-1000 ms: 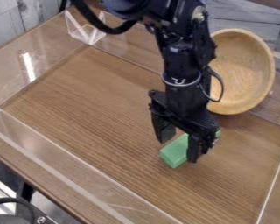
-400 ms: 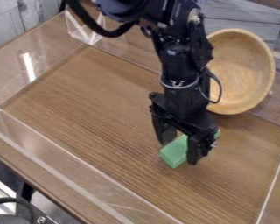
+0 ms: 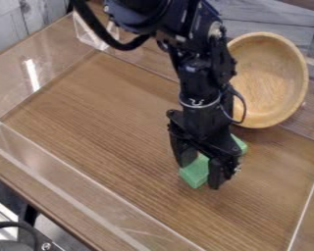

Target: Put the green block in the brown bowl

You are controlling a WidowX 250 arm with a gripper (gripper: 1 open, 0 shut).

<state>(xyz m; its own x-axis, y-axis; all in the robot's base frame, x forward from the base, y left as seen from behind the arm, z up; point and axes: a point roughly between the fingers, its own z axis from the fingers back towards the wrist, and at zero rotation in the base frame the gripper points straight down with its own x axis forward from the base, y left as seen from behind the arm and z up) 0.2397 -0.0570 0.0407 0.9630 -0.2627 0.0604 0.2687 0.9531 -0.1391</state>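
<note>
The green block (image 3: pixel 195 176) needs to go in the brown bowl (image 3: pixel 273 76), so my gripper should grab the block's opposite sides next.
The green block (image 3: pixel 195 176) lies on the wooden table, right of centre and toward the front. My black gripper (image 3: pixel 202 174) reaches straight down over it, open, with one finger on each side of the block and its tips close to the table. Most of the block's upper part is hidden behind the fingers. The brown bowl (image 3: pixel 273 76) rests tilted against the back right wall of the enclosure, its hollow facing the front, behind and to the right of my gripper.
Clear plastic walls (image 3: pixel 42 59) ring the table (image 3: pixel 94 118) on all sides. The black arm (image 3: pixel 186 49) rises from the gripper toward the top of the view, passing just left of the bowl.
The gripper has come down a little lower around the green block, and the arm has leaned slightly left. The block and bowl have not moved.
</note>
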